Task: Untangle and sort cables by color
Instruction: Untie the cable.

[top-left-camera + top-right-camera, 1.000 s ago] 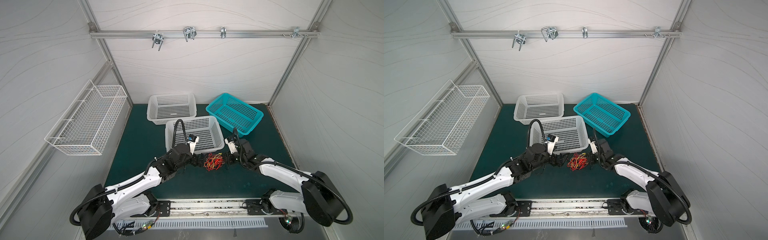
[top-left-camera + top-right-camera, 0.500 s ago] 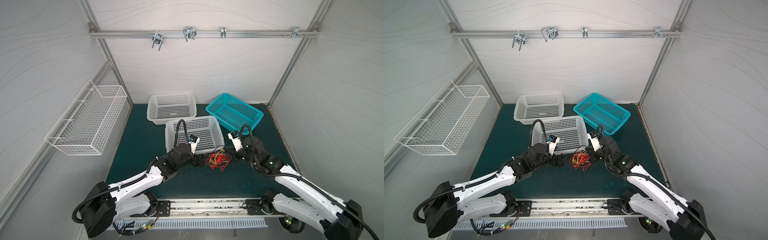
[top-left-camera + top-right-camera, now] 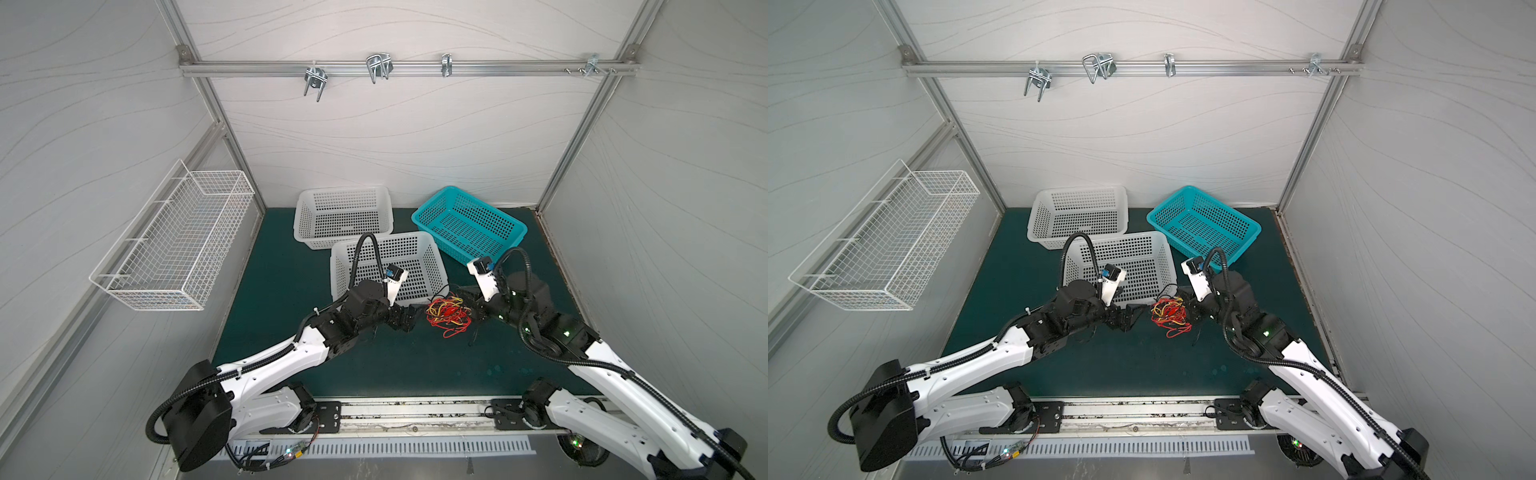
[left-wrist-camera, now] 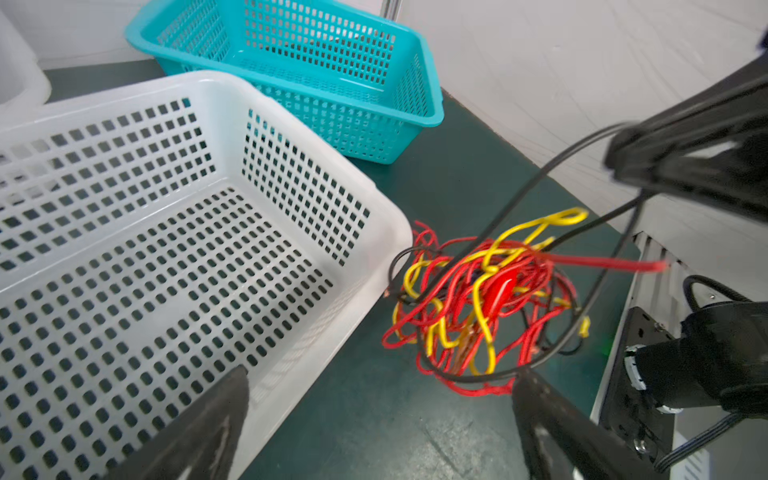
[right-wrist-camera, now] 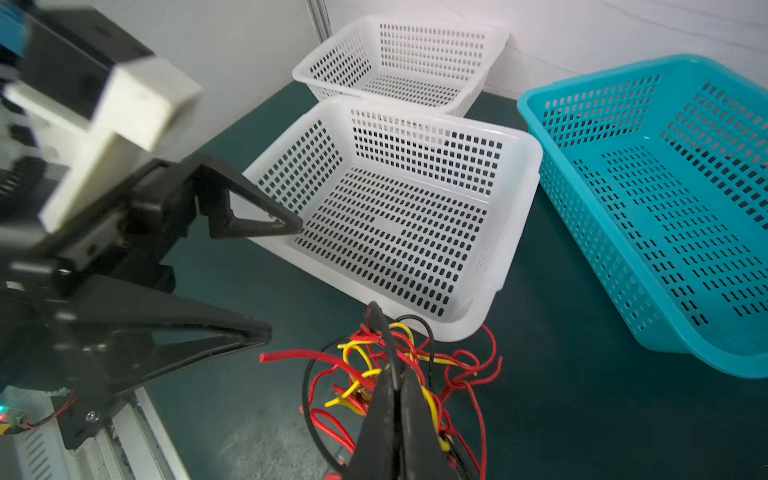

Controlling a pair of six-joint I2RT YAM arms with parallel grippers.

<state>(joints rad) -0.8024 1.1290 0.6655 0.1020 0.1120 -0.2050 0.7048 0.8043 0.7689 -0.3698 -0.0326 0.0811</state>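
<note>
The black cable's loop is the part my left gripper will grab, to untangle and sort the black cable alone. The red and yellow wires will stay free.
The cables (image 3: 448,316) (image 3: 1168,312) are a tangle of red, yellow and black wires on the green mat, just in front of the near white basket (image 3: 415,237). My right gripper (image 3: 473,306) (image 5: 395,374) is shut on a black cable (image 5: 378,328) at the tangle's right side. In the left wrist view that cable hangs in a slack, wide loop from the right gripper (image 4: 615,166). Just left of the tangle, my left gripper (image 3: 409,318) (image 4: 382,374) stands wide open and holds nothing. One left fingertip (image 4: 530,380) is close to a black loop.
Behind the near basket are a second white basket (image 3: 343,193) and a teal basket (image 3: 490,210), both without cables. A white wire basket (image 3: 174,241) hangs on the left wall. Bare green mat (image 3: 395,365) lies in front of the tangle.
The right arm has risen from lying low, and its gripper has pinched fully shut on the black cable. The tangle has shifted slightly with it. The left gripper stays open and has hardly moved.
</note>
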